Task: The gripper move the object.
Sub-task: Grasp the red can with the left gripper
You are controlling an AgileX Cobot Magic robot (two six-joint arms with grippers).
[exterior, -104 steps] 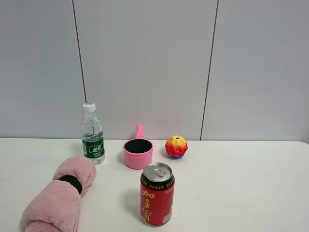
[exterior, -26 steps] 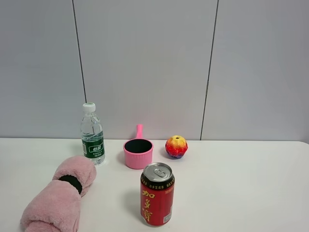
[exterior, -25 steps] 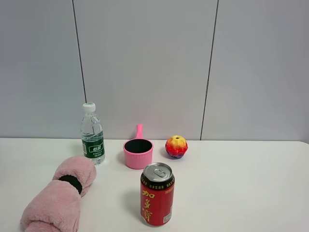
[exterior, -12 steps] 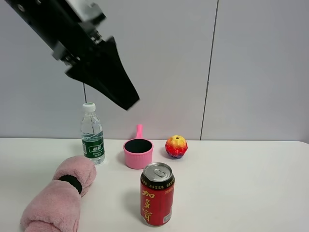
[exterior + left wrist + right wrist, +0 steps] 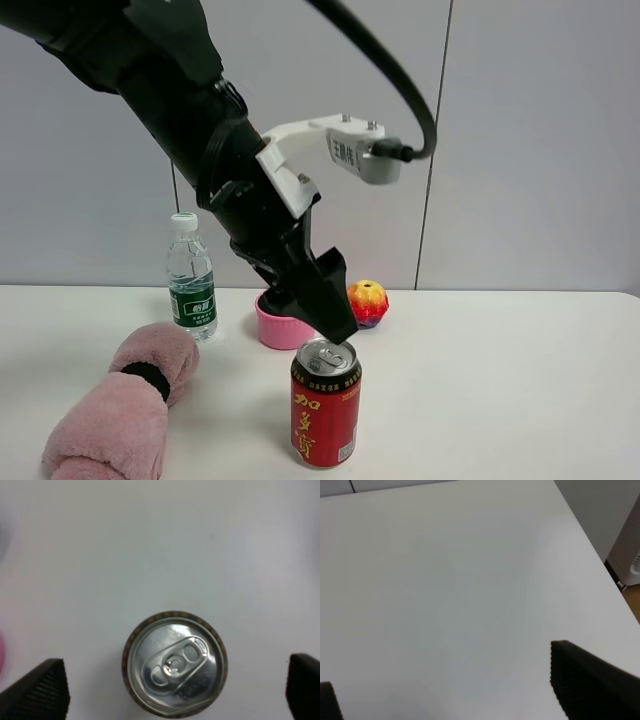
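My left gripper will next take hold of the red drink can (image 5: 325, 412) by the middle to lower part of its body, well below the can's black rim, so that I can move it.
The red drink can (image 5: 325, 412) with yellow characters and a silver pull-tab top stands upright on the white table (image 5: 500, 380), near the front middle. My left gripper (image 5: 331, 322) reaches down from the upper left on its black arm and hangs just above the can's top. In the left wrist view the can's top (image 5: 175, 664) lies centred between the two fingertips (image 5: 42, 689), which stand wide apart on either side; the gripper (image 5: 174, 681) is open and holds nothing. My right gripper (image 5: 451, 696) is open over bare table and does not show in the exterior view.
A water bottle (image 5: 192, 280) stands at the back left. A pink cup with a handle (image 5: 278, 326) and a red-yellow ball (image 5: 369, 301) sit behind the can. A pink fluffy roll (image 5: 125, 408) lies at the front left. The table's edge (image 5: 600, 555) shows in the right wrist view.
The left arm came into view from the upper left and dropped toward the can; its gripper now hangs just over the can's top. The can and other objects have not moved.
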